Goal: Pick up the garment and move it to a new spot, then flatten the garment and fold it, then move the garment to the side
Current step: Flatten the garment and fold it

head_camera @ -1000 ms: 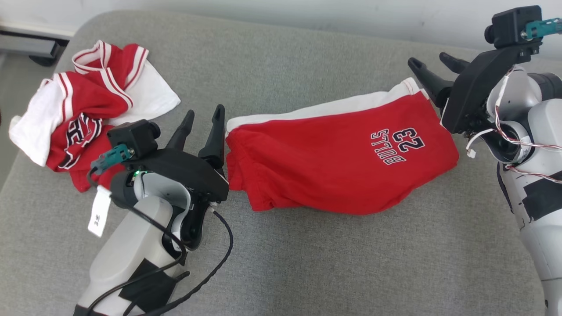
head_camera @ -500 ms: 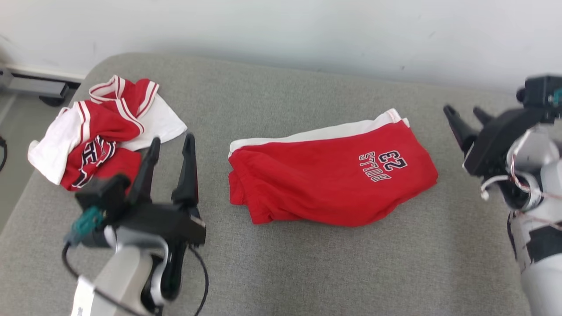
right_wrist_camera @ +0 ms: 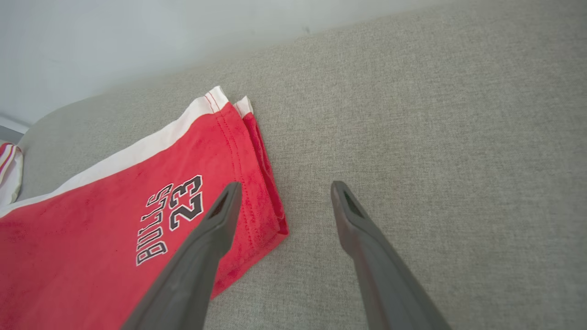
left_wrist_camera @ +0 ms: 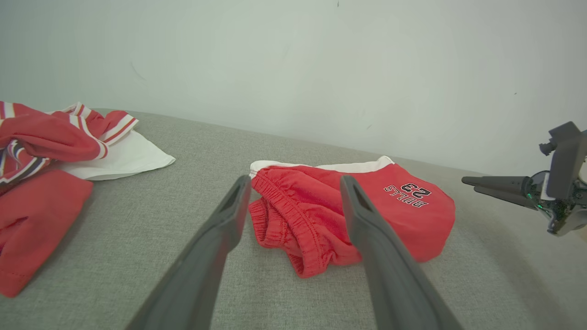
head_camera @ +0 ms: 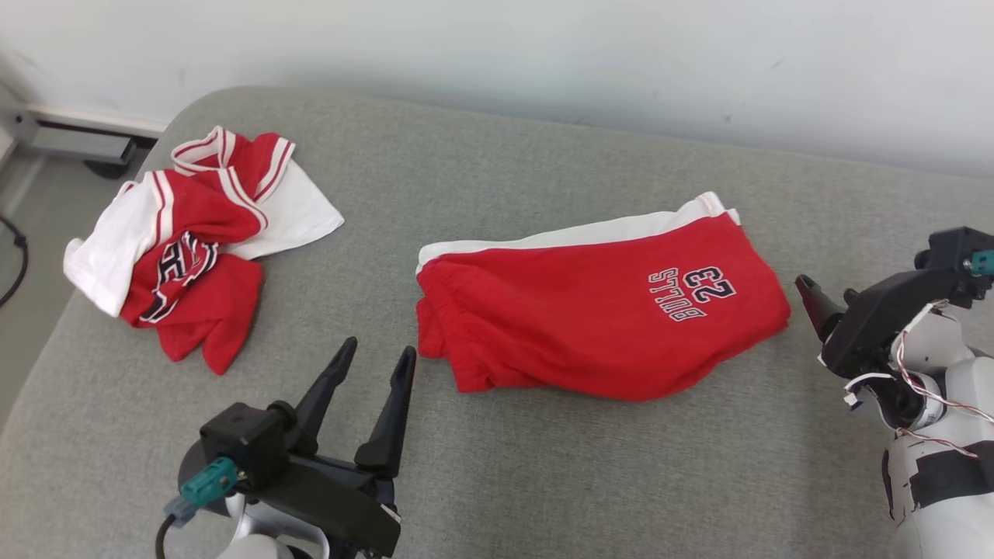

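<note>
The garment's printed front (head_camera: 685,290) lies flat on the table. My right gripper next needs to pinch its leg hem (head_camera: 771,279), because that has a loose edge.
The garment, red shorts (head_camera: 590,318) with a white side stripe and "BULLS 23" print, lies folded flat in the middle of the grey table (head_camera: 543,481). My left gripper (head_camera: 379,348) stands open just off the waistband end, near the front, touching nothing. In the left wrist view the bunched waistband of the shorts (left_wrist_camera: 293,220) shows between my open fingers (left_wrist_camera: 367,229). My right gripper (head_camera: 825,287) is open, a little right of the leg hem. The right wrist view has the hem (right_wrist_camera: 257,183) beside my left fingertip (right_wrist_camera: 229,197), over bare fabric.
A crumpled red-and-white jersey (head_camera: 186,241) lies at the table's far left corner. A pale wall (head_camera: 543,54) runs behind the table. Floor and a baseboard unit (head_camera: 70,144) lie past the rounded left edge. Grey fabric spreads in front of the shorts.
Both grippers have drawn back from the ends of the shorts: the left toward the front, the right outward and lower. The head camera has shifted too. The shorts lie still.
</note>
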Controlling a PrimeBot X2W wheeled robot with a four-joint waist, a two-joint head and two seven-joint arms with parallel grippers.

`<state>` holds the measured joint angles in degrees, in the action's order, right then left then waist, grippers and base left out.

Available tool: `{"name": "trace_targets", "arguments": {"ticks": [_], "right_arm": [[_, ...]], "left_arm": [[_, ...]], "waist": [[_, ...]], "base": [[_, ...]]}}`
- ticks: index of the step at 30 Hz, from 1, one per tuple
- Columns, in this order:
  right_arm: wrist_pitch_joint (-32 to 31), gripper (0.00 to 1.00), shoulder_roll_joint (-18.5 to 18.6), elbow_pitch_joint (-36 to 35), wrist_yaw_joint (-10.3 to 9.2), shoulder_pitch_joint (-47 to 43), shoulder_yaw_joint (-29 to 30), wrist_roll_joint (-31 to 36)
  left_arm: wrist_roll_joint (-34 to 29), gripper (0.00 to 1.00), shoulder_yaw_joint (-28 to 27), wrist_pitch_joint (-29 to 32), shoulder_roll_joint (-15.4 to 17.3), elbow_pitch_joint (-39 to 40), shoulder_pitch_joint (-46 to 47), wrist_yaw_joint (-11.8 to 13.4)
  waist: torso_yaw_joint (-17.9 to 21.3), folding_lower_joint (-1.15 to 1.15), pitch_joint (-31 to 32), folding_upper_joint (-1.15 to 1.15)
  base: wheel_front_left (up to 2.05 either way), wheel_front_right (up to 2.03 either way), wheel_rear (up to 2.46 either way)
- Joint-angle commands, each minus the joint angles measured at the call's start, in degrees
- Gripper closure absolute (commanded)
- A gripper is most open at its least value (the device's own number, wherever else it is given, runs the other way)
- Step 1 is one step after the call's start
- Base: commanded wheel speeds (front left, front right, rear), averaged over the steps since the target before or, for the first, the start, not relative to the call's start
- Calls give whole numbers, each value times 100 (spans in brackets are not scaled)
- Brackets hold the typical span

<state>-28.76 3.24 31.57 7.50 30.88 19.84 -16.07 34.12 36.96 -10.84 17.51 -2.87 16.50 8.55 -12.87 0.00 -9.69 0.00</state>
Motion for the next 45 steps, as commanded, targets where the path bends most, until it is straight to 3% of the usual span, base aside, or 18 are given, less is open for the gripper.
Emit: {"name": "trace_targets", "arguments": {"ticks": [1,8,14,16,17,18,23,33,45], "right_arm": [[-8,0,-9,74,-2,57,111,87],[-161,0,-31,533,-2,203,478,403],[-354,1,-43,967,-2,223,282,160],[-363,11,-44,1041,-2,238,223,97],[-374,27,-46,1083,-2,235,210,101],[-379,48,-46,1106,-2,233,191,137],[-420,100,-40,1151,-4,220,81,183],[-327,100,-29,724,-6,-31,-28,-81],[-438,100,-25,-628,-6,-989,-466,-861]], "left_arm": [[-52,0,25,3,41,53,-67,0],[-90,0,188,64,-32,110,-57,-13],[-85,0,219,53,-56,91,-29,21],[-84,0,225,36,-59,93,-32,29],[-82,0,234,28,-61,89,-38,27],[-82,0,241,26,-63,85,-46,26],[-41,0,299,59,-83,62,-57,-24],[20,0,361,90,-96,24,-82,-34],[107,0,379,96,-66,40,-150,-18]], "waist": [[-102,0,-97,0],[-328,0,-273,0],[-372,0,-285,0],[-361,0,-275,0],[-353,0,-267,0],[-344,0,-259,0],[-294,0,-237,0],[-216,0,-146,0],[40,0,-41,0]], "base": [[0,0,0],[0,0,0],[0,0,0],[0,0,0],[0,0,0],[0,0,0],[0,0,0],[0,0,0],[0,0,0]]}}
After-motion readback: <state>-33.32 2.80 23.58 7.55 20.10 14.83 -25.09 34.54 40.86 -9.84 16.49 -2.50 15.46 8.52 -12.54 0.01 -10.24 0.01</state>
